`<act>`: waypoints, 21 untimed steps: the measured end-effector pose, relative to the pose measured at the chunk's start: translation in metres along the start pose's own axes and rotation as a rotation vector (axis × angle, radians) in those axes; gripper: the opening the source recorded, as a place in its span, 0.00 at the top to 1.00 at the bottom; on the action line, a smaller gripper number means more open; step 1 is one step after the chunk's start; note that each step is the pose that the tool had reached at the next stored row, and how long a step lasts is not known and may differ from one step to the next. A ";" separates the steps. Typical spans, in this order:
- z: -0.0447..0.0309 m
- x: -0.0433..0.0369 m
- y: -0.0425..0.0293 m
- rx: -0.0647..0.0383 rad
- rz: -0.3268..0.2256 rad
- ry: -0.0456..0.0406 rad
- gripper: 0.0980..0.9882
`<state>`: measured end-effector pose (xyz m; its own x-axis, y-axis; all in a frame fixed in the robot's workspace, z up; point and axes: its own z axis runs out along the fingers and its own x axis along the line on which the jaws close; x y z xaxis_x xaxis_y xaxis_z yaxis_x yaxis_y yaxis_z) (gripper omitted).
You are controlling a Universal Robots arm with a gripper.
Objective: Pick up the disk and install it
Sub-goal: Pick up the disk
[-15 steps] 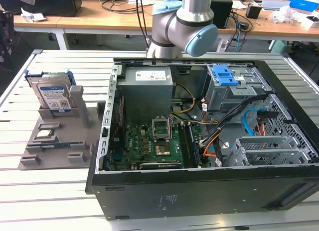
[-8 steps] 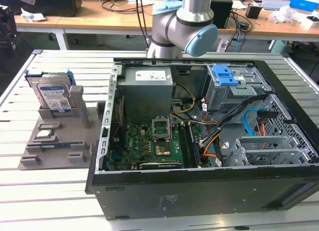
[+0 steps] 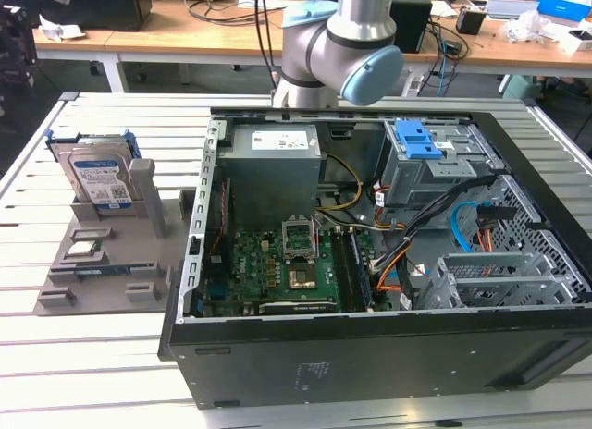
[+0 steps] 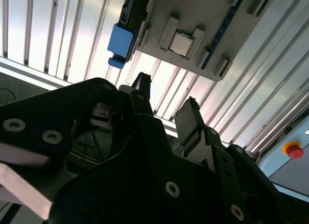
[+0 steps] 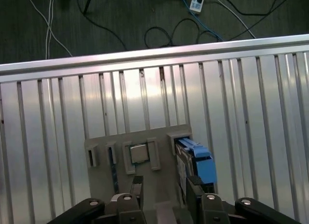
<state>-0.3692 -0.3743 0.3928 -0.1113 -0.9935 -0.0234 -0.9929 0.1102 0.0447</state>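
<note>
The disk's lower end sits between the sides of the grey holder's slot, which close around it. My gripper should take hold of the disk by its exposed upper end [image 3: 95,147] next.
The disk [image 3: 100,179] is a silver hard drive with a blue-and-white label and a blue frame. It stands on edge in a slot of the grey holder [image 3: 111,263] at the exterior view's left. In both wrist views my gripper [image 5: 165,188] [image 4: 166,101] hangs high above that holder, open, with nothing between its black fingers [image 5: 136,185]. The disk's blue frame [image 5: 198,161] [image 4: 120,40] shows just beside the fingers' line, well below them. My arm [image 3: 342,41] rises at the back of the table.
An open computer case [image 3: 370,355] fills the exterior view's middle and right, with a motherboard [image 3: 277,263], a blue latch plate [image 3: 421,142] and a metal drive cage [image 3: 499,276]. A small silver chip [image 5: 139,154] [image 4: 182,43] lies on the holder. A red button [image 4: 293,149] sits beyond the table's edge.
</note>
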 end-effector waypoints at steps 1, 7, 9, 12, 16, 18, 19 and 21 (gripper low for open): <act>0.0000 -0.0018 0.0002 0.000 0.000 0.0001 0.57; 0.0007 -0.0202 0.0017 0.000 0.000 0.0001 0.57; 0.0008 -0.0262 0.0021 0.000 0.000 0.0001 0.57; 0.0010 -0.0330 0.0023 0.000 0.000 0.0000 0.57; 0.0016 -0.0469 0.0025 0.000 0.000 0.0000 0.57; 0.0041 -0.0513 0.0022 0.000 0.000 0.0000 0.57; 0.0053 -0.0513 0.0020 0.000 0.000 0.0002 0.57; 0.0079 -0.0514 0.0014 0.000 -0.001 0.0018 0.57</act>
<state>-0.3652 -0.3229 0.3862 -0.1102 -0.9937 -0.0216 -0.9930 0.1092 0.0448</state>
